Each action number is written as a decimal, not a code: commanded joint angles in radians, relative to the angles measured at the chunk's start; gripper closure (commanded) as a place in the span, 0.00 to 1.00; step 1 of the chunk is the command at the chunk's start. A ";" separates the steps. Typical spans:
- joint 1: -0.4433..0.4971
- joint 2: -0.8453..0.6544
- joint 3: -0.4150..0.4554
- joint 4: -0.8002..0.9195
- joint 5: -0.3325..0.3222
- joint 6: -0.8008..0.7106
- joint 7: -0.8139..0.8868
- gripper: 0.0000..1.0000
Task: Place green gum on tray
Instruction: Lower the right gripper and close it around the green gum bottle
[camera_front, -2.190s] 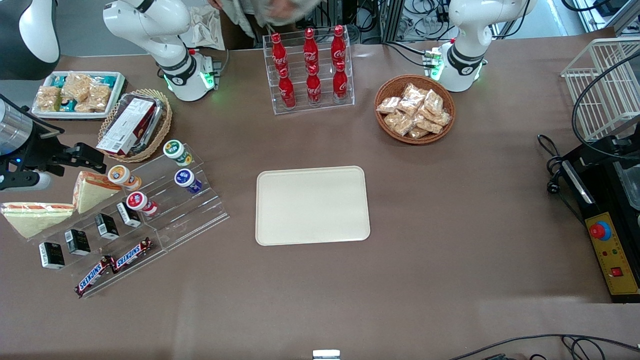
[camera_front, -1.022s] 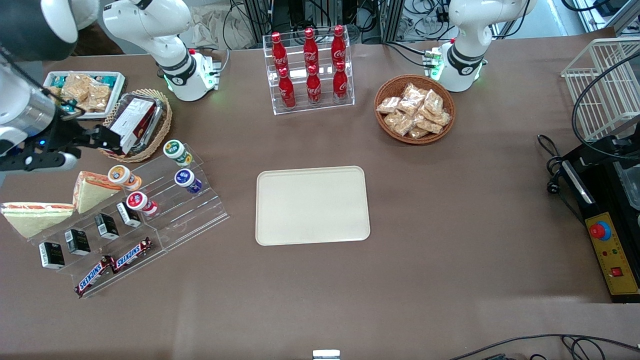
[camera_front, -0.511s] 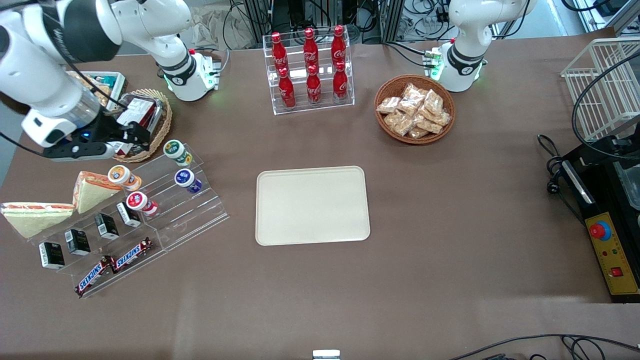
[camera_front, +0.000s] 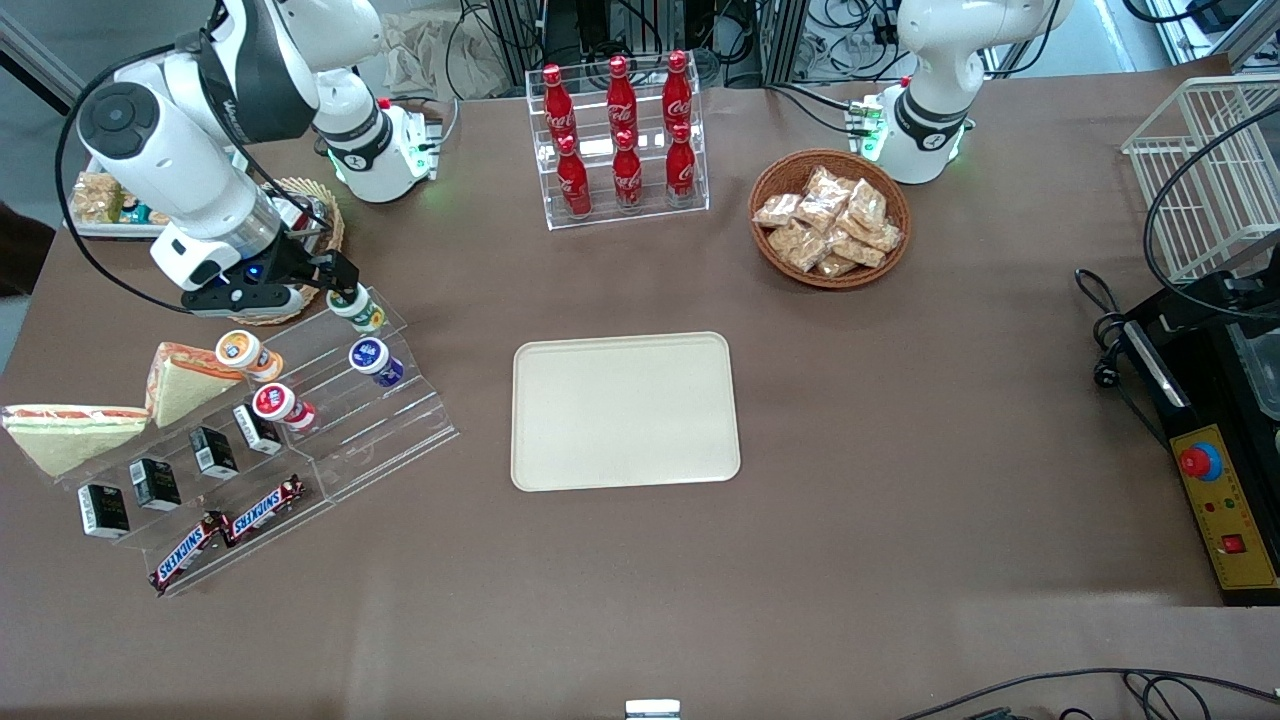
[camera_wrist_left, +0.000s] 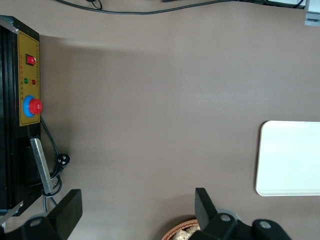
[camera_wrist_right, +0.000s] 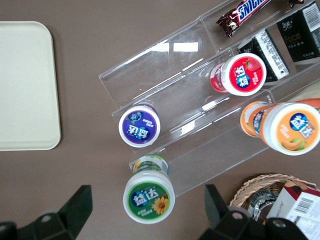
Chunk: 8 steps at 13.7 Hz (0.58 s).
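Observation:
My right gripper will next grab the bottle by its white-rimmed green lid (camera_front: 344, 301). It will do this to place the green gum on the tray (camera_front: 625, 410).
The green gum (camera_front: 357, 308) is a small bottle with a white-rimmed green lid. It stands on the top step of a clear tiered rack (camera_front: 330, 420). It shows from above in the right wrist view (camera_wrist_right: 148, 196). My right gripper (camera_front: 338, 272) hangs open just above it, and the lid lies between the two fingers with space on each side. The tray (camera_front: 625, 410) is cream-beige, lies flat mid-table and has nothing on it; two corners show in the right wrist view (camera_wrist_right: 25, 85).
On the rack also stand a blue-lidded bottle (camera_front: 372, 358), a red-lidded bottle (camera_front: 277, 403), an orange-lidded bottle (camera_front: 240, 351), black boxes and Snickers bars (camera_front: 225, 530). A wicker basket (camera_front: 320, 215) sits under my arm. Sandwiches (camera_front: 90, 415) stand on the rack's top step.
My right arm has swung in from the working arm's end of the table, over the wicker basket. The gripper now hangs over the green gum. Nothing else moved.

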 joint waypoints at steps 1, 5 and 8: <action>0.005 -0.054 -0.004 -0.110 0.003 0.094 0.011 0.00; 0.005 -0.056 -0.004 -0.171 0.003 0.159 0.011 0.00; 0.005 -0.054 -0.004 -0.198 0.003 0.191 0.013 0.00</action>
